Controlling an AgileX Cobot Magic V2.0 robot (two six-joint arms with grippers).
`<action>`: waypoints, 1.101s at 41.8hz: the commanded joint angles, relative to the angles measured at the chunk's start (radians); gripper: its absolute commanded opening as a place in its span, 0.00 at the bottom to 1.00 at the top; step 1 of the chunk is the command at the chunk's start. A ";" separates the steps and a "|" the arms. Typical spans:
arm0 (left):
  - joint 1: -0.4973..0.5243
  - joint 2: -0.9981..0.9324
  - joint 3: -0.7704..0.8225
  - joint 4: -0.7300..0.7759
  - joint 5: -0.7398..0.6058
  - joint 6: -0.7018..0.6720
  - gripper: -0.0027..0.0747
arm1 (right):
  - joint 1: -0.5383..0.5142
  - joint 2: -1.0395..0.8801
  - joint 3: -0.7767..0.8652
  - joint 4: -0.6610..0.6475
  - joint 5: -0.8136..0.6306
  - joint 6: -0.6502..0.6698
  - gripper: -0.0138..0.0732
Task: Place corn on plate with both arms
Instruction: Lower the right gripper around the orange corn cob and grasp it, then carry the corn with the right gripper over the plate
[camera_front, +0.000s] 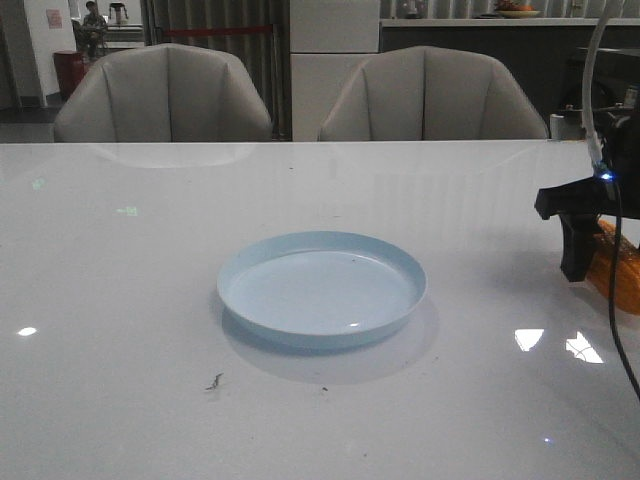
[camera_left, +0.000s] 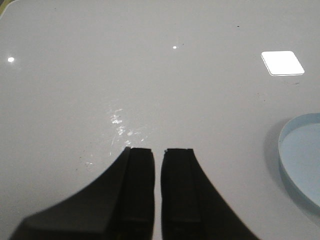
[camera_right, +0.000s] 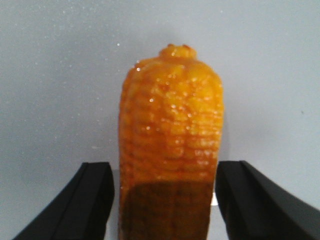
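The fingers of my right gripper are beside the orange corn's sides, so it is time to close on the corn now.
The orange corn (camera_right: 170, 130) lies on the white table at the far right; in the front view the corn (camera_front: 622, 272) is partly cut off by the edge. My right gripper (camera_right: 166, 167) is open and straddles the corn, one black finger on each side with a thin gap to the kernels; it also shows in the front view (camera_front: 578, 262), low over the table. The pale blue plate (camera_front: 322, 290) sits empty at the table's middle, well left of the corn. My left gripper (camera_left: 159, 150) is shut and empty above bare table, with the plate's rim (camera_left: 287, 160) off to one side.
Two grey chairs (camera_front: 165, 95) stand behind the table's far edge. A black cable (camera_front: 613, 300) hangs from the right arm near the corn. Small dark specks (camera_front: 214, 381) lie on the table in front of the plate.
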 joint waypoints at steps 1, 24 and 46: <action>0.002 -0.006 -0.028 -0.008 -0.069 -0.011 0.23 | -0.004 -0.041 -0.029 -0.011 -0.027 0.000 0.75; 0.002 -0.006 -0.028 -0.008 -0.069 -0.011 0.23 | 0.130 -0.044 -0.421 0.002 0.204 -0.036 0.52; 0.002 -0.006 -0.028 -0.008 -0.069 -0.011 0.23 | 0.535 0.044 -0.499 0.002 0.224 -0.039 0.52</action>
